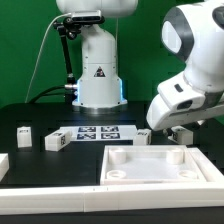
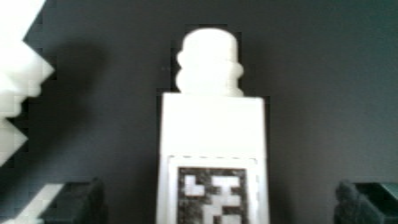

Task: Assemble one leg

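I should close my gripper on the white leg's tagged section [image 2: 214, 190]. My fingers are on either side of the section, so closing now would catch the leg.
In the wrist view a white leg [image 2: 214, 130] lies on the black table, its rounded threaded end pointing away from me and a black-and-white tag on its upper face. My gripper [image 2: 217, 206] is open. Its dark fingertips [image 2: 63, 205] stand on either side of the leg with clear gaps, not touching it. In the exterior view my gripper [image 1: 180, 131] hangs low at the right, just behind the white tray-like part [image 1: 150, 176]. The leg under it is visible there.
Two loose legs [image 1: 22, 131] [image 1: 55, 140] lie at the exterior view's left and another leg [image 1: 143, 135] next to the marker board [image 1: 98, 132]. A white part [image 2: 18, 85] lies close beside the leg. The robot base [image 1: 97, 80] stands behind.
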Action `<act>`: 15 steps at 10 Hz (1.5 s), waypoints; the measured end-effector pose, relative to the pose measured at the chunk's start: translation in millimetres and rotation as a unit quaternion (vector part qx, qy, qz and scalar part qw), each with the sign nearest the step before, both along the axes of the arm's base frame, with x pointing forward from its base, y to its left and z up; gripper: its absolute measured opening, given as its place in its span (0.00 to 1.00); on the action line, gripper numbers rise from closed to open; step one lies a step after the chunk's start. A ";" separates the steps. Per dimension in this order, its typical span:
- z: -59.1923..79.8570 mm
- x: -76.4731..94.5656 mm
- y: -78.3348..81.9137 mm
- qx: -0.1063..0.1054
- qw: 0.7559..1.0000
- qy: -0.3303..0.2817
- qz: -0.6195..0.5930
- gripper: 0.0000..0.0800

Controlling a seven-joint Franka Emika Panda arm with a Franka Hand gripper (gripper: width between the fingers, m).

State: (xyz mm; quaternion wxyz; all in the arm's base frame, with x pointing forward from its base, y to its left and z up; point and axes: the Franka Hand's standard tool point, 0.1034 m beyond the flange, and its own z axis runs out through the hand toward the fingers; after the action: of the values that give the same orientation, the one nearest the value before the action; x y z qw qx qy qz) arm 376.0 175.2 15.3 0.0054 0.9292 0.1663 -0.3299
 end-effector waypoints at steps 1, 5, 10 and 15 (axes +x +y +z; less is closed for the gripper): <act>0.4 2.3 -0.1 -0.009 0.999 0.035 0.003 0.81; -1.5 5.3 1.3 -0.023 0.995 0.094 0.006 0.81; -1.9 4.9 1.3 -0.023 0.995 0.095 0.005 0.36; -1.5 5.2 1.3 -0.023 0.995 0.095 0.005 0.36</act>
State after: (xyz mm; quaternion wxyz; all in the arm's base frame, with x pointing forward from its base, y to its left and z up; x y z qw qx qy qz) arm 381.2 176.5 13.9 0.0124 0.8926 0.1632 -0.4201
